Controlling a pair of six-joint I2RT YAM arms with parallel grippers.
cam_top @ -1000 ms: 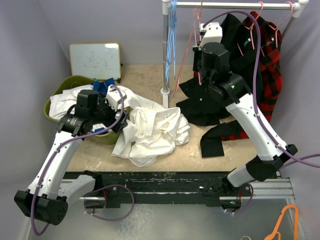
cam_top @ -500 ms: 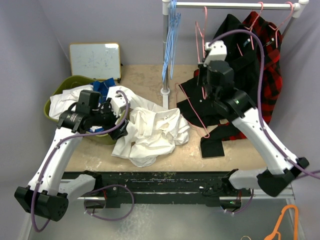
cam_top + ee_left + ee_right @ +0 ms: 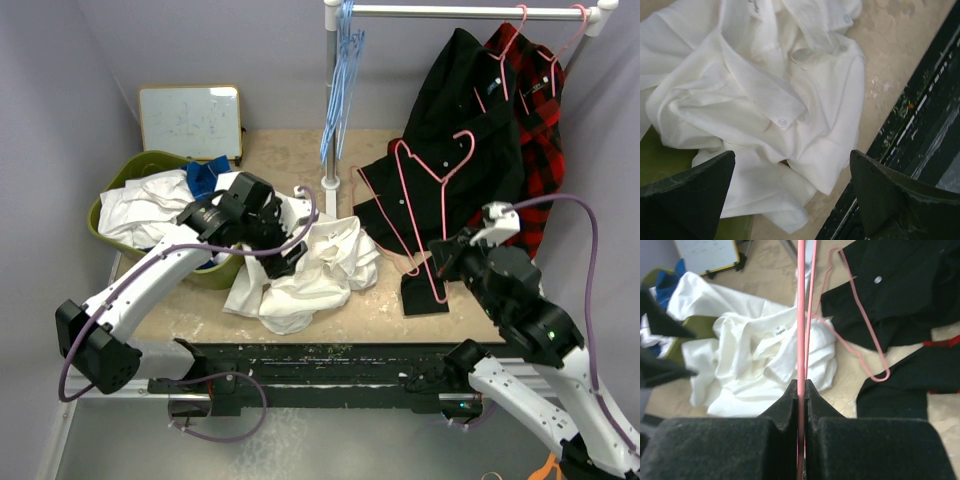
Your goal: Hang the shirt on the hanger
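Note:
The neck of the white shirt needs to stay open for the pink hanger (image 3: 437,180) to go in, so my left gripper should next grab the shirt by its collar edge (image 3: 309,263).
The white shirt (image 3: 312,268) lies crumpled on the table, partly draped over the basket; it also shows in the left wrist view (image 3: 760,95) and the right wrist view (image 3: 765,355). My left gripper (image 3: 288,254) hovers just above the shirt, open and empty (image 3: 790,175), its fingers (image 3: 687,192) wide apart. My right gripper (image 3: 444,264) is shut (image 3: 801,390) on the pink hanger (image 3: 437,180), holding it by its lower bar in the air over the black cloth, right of the shirt. The hanger appears edge-on in the right wrist view (image 3: 801,310).
A second pink hanger (image 3: 385,225) lies on the table by the black shirt (image 3: 460,120). A plaid shirt (image 3: 540,130) hangs on the rail. Blue hangers (image 3: 340,70) hang beside the rack pole (image 3: 331,120). A green basket (image 3: 100,225) and whiteboard (image 3: 190,120) stand far left.
My right arm has brought the pink hanger from the rail down and toward the near right. My left gripper has swung right from the basket to above the shirt.

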